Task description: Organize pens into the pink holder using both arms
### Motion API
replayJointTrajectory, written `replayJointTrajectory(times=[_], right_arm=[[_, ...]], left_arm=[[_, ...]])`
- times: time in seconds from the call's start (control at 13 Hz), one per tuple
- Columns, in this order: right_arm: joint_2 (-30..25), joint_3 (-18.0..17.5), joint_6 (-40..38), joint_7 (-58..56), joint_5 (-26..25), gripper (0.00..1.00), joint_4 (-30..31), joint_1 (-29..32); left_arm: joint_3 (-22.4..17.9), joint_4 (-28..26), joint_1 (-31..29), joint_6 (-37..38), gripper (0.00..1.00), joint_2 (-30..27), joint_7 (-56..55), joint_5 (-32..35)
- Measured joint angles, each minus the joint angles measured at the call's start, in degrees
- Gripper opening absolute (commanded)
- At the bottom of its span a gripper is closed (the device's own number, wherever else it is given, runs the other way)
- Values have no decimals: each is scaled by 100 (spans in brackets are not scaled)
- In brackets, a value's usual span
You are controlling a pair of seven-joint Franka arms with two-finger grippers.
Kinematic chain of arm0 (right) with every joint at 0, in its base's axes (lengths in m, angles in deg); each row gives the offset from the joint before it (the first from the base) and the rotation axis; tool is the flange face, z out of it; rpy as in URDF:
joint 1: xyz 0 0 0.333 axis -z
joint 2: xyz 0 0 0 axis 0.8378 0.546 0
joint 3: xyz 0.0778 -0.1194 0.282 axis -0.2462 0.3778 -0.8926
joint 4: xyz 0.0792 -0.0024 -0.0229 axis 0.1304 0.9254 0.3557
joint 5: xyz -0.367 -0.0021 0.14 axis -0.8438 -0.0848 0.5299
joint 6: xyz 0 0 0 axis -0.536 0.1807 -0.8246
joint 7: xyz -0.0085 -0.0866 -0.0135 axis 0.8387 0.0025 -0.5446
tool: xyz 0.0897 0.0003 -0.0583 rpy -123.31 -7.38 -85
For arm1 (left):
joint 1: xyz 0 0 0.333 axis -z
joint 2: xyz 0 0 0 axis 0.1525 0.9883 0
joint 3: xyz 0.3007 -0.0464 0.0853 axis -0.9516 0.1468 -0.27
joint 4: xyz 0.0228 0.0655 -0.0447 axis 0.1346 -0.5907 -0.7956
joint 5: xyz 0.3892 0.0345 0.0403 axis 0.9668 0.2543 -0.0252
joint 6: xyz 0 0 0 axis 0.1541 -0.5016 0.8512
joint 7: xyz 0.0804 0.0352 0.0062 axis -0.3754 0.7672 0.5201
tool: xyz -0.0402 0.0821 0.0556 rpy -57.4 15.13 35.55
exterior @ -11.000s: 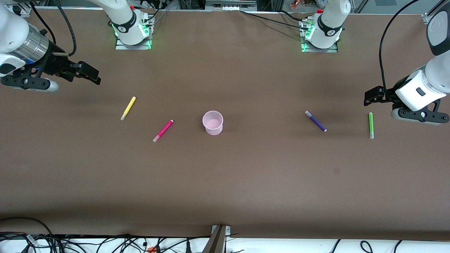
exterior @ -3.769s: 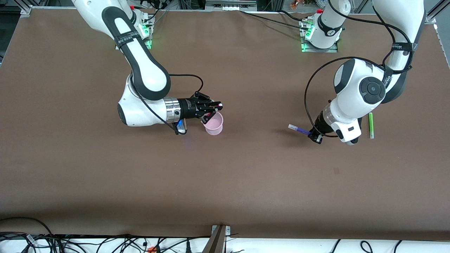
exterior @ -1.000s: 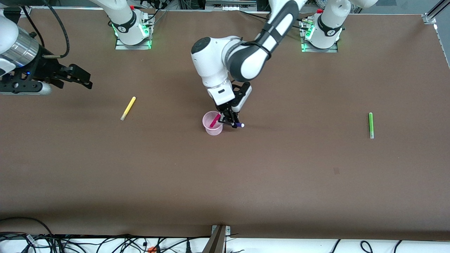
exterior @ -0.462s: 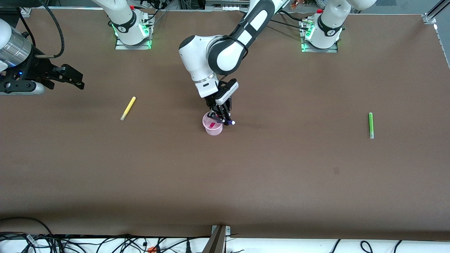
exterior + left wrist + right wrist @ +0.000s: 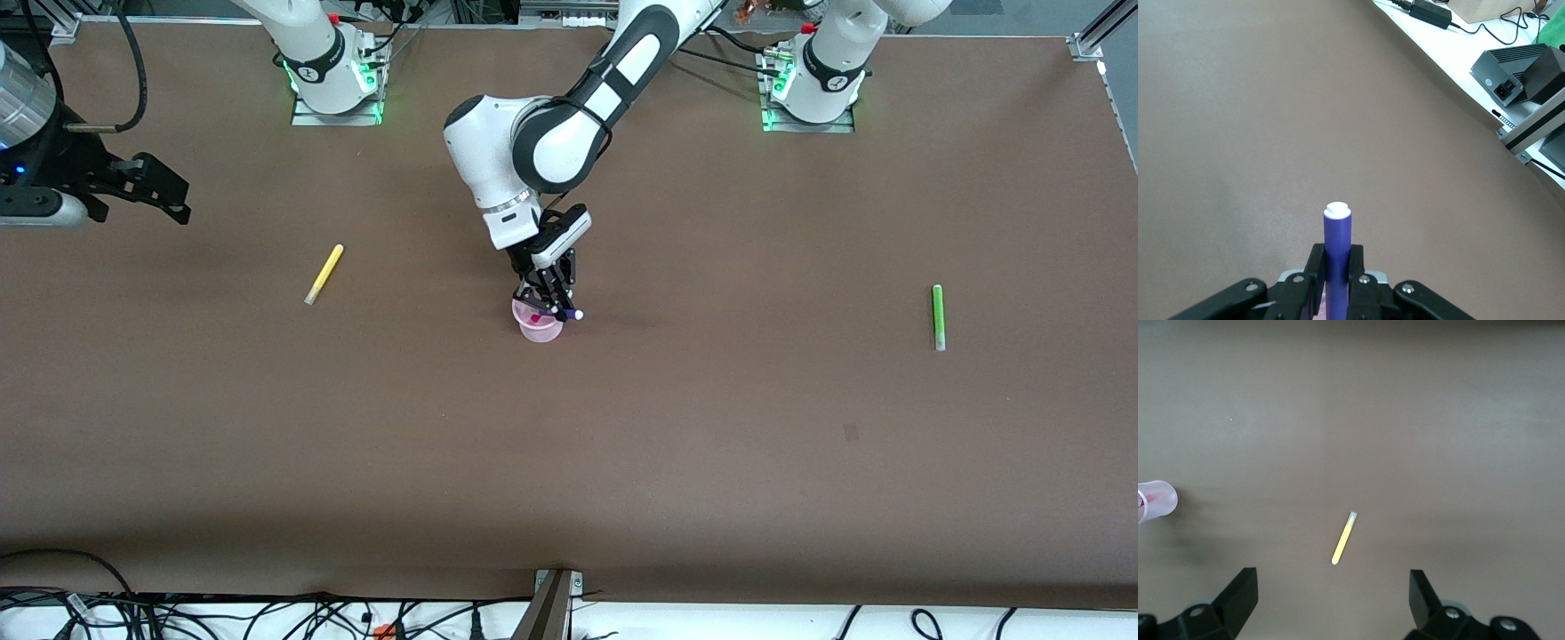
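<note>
The purple pen's lower end is still up at the pink holder's opening. I should lower it into the holder next, and only then open my left gripper and let the pen go.
The pink holder stands mid-table with the magenta pen leaning inside it. My left gripper hangs over the holder's rim, shut on the purple pen. That pen tilts steeply, its white end pointing away from the cup. In the left wrist view the purple pen sits clamped between the black fingers. The yellow pen lies toward the right arm's end, the green pen toward the left arm's end. My right gripper waits open over the table's edge there; its wrist view shows the yellow pen and the holder.
The brown table carries only the pens and the cup. Both arm bases stand along the edge farthest from the front camera. Cables and a metal bracket lie past the table's nearest edge.
My left gripper has swung the purple pen in over the holder and tipped it steeper. The right gripper has drawn back toward its end of the table.
</note>
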Motion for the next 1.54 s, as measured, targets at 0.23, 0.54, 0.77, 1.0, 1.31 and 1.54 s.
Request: replayJointTrajectory(times=[0.23, 0.54, 0.77, 1.0, 1.31, 1.54], right_arm=[[9, -2, 1, 10, -152, 100, -41, 3], [40, -5, 5, 83, -173, 100, -47, 6], [40, -11, 14, 489, -173, 100, -61, 12], [40, -153, 13, 954, -172, 100, -63, -9], [41, -526, 8, 1403, -285, 100, -63, -107], [41, -536, 14, 1409, -286, 100, -64, -166]], left_arm=[[-20, 14, 7, 0, 8, 5, 0, 0], [-29, 18, 9, 0, 5, 33, 0, 0], [-35, 21, 18, 0, 25, 71, 0, 0], [-36, 23, 37, 0, 38, 84, 0, 2], [-80, 154, 34, -1, 73, 80, 28, 4], [-151, 420, -211, 27, 80, -97, 546, -320]])
